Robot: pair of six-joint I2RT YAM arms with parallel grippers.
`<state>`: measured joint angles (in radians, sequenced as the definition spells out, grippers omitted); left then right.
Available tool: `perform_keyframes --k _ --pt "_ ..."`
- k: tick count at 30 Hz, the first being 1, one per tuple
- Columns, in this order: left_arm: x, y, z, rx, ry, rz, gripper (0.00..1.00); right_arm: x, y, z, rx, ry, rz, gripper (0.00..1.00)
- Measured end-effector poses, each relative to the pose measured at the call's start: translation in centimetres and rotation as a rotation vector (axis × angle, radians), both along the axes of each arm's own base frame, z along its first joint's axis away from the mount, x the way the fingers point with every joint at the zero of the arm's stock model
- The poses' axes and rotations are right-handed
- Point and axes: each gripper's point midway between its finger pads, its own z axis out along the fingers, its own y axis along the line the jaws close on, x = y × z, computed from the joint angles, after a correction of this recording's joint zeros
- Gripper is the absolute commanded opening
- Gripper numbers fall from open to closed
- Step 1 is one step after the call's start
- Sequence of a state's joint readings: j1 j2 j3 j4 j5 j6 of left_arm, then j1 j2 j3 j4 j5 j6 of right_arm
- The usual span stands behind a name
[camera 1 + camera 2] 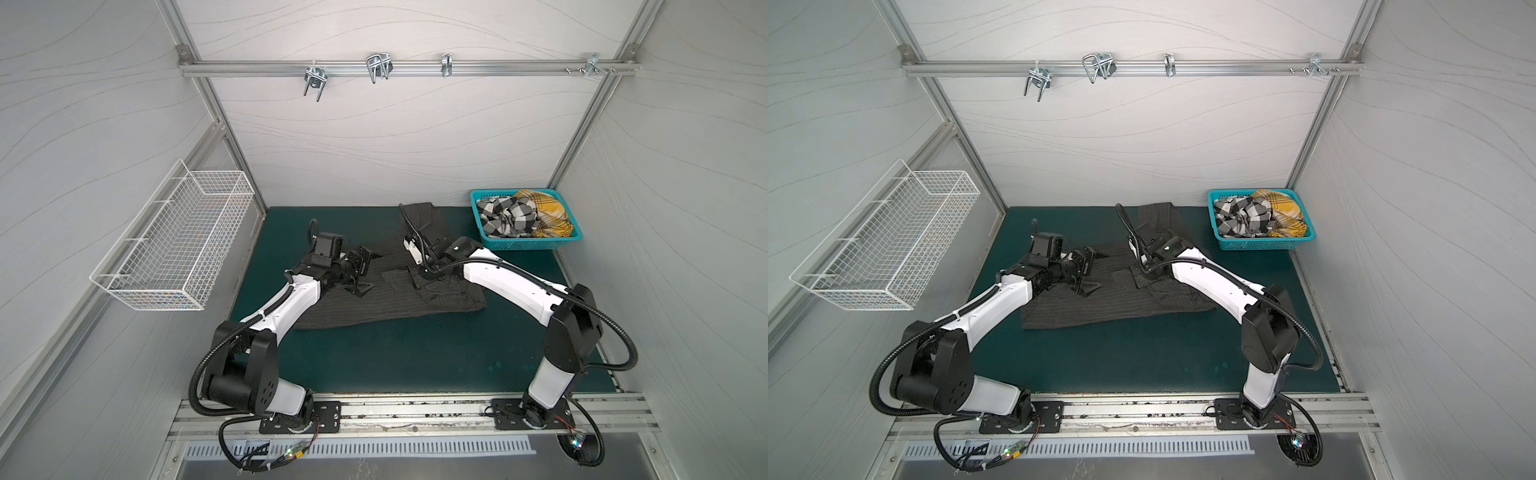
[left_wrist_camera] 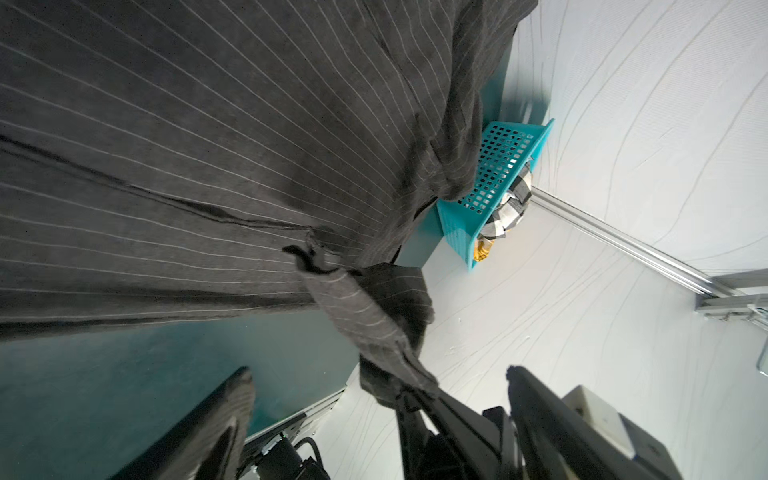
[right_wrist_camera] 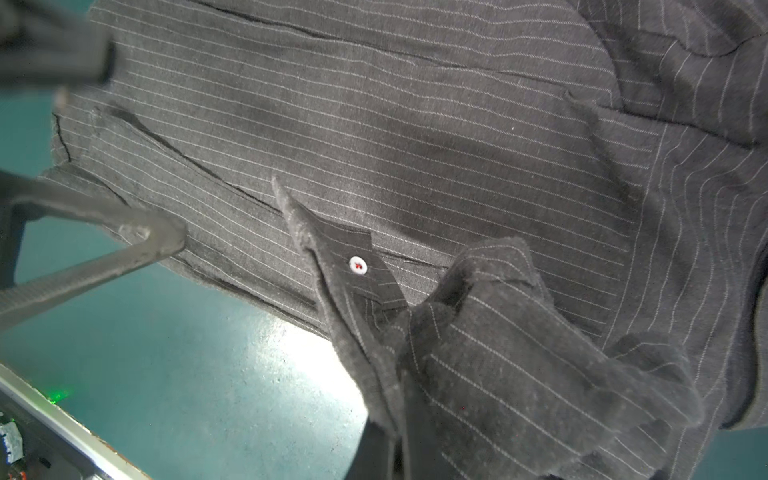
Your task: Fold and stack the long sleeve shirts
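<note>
Next, my left gripper grabs the free edge of the buttoned cuff to draw the sleeve straight for folding along the shirt's body (image 1: 364,308).
The dark charcoal pinstriped shirt (image 1: 374,307) (image 1: 1100,307) lies spread on the green mat in both top views, one part running toward the back wall (image 1: 419,214). My left gripper (image 1: 372,272) (image 2: 379,374) hovers open over its left half, holding nothing. My right gripper (image 1: 415,278) (image 3: 395,436) is shut on the shirt's buttoned cuff (image 3: 358,264), lifting a strip of cloth (image 2: 374,316) off the body. The black-and-white check shirt (image 1: 507,216) and the mustard plaid shirt (image 1: 544,212) lie crumpled in the teal basket (image 1: 523,246).
The teal basket (image 1: 1258,246) stands at the mat's back right corner. A white wire basket (image 1: 174,249) hangs on the left wall. Metal hooks (image 1: 376,66) hang from a rail on the back wall. The two grippers are close together above the shirt.
</note>
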<state>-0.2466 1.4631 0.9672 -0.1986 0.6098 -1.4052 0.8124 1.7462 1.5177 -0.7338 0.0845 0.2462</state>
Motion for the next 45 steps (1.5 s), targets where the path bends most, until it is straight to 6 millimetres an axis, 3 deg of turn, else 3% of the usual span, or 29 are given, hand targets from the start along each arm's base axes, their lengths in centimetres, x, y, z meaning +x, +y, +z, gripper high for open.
perform_keyframes --k 10,18,21,22,24,26,28,30,33,34,37,39,41,45 --pt "-0.6 -2.3 -3.7 -0.011 0.159 -0.02 0.79 -1.0 0.3 0.1 0.017 -0.028 0.024 0.0" --pt "-0.1 -3.2 -4.0 -0.044 0.198 -0.023 0.29 -1.0 0.9 0.2 0.029 -0.044 0.036 0.0" --pt "0.7 -3.7 -3.7 -0.059 0.19 -0.035 0.0 -1.2 1.0 0.1 0.027 -0.046 0.04 0.0" --pt "1.1 -3.8 -3.5 -0.062 0.182 -0.04 0.0 -1.1 0.9 0.1 0.025 -0.047 0.038 0.07" --pt "1.6 -4.0 -2.8 -0.063 0.16 -0.054 0.0 -0.9 0.6 0.1 0.012 -0.057 0.02 0.42" --pt "2.4 -3.7 -1.6 -0.034 0.124 -0.069 0.0 -0.5 -0.4 0.2 -0.015 -0.067 -0.017 0.53" --pt "3.7 -3.2 1.2 0.023 0.05 -0.095 0.0 -0.3 -1.8 0.7 -0.02 -0.067 -0.06 0.59" --pt "5.7 -2.3 5.7 0.101 -0.088 -0.113 0.0 -0.1 -4.0 1.9 0.017 -0.07 -0.122 0.62" --pt "8.0 -0.6 14.0 0.232 -0.362 -0.113 0.0 0.0 -9.3 4.0 0.117 -0.051 -0.263 0.62" --pt "8.2 0.3 16.8 0.278 -0.452 -0.106 0.0 0.3 -11.1 4.7 0.167 -0.038 -0.321 0.63" --pt "7.3 1.8 21.7 0.368 -0.607 -0.097 0.0 0.9 -14.5 4.8 0.271 0.03 -0.439 0.62" --pt "6.5 2.1 22.9 0.404 -0.654 -0.107 0.0 0.5 -14.8 3.1 0.305 0.118 -0.461 0.59" --pt "6.1 2.1 22.7 0.434 -0.658 -0.124 0.0 -0.2 -14.3 0.5 0.313 0.23 -0.464 0.55" --pt "6.0 2.1 19.8 0.477 -0.6 -0.163 0.0 -1.4 -13.6 -4.3 0.329 0.445 -0.503 0.6"
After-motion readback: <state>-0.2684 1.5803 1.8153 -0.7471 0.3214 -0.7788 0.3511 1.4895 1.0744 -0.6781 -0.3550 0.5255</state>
